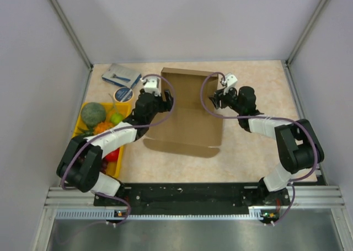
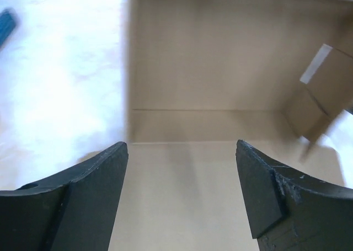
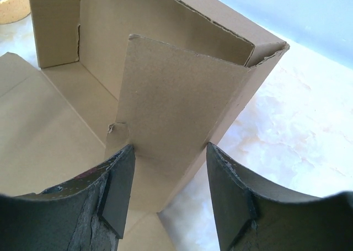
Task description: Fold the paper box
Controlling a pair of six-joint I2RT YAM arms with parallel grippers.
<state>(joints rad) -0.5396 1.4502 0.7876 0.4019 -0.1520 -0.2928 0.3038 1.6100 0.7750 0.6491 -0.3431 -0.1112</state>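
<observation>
My left gripper grabs the paper box's side nearest the tape roll [image 2: 131, 73] next, near that side's far corner, as my right gripper is already closing on the box's opposite side.
The brown cardboard paper box [image 1: 190, 110] lies mid-table, its far wall raised and its front lid panel flat toward me. My left gripper [image 1: 163, 99] is open at the box's left edge, over the flat floor panel [image 2: 182, 196], with nothing between its fingers [image 2: 105, 179]. My right gripper [image 1: 216, 99] is open at the box's right side. Its fingers [image 3: 118, 190] straddle the upright right side wall and inner flap [image 3: 176, 107] near the far right corner, without pinching them.
A yellow tray [image 1: 83, 110] of fruit and vegetables stands at the left. A blue-grey flat packet [image 1: 121, 74] and a tape roll [image 1: 122, 94] lie at the back left. Grey walls enclose the table on three sides.
</observation>
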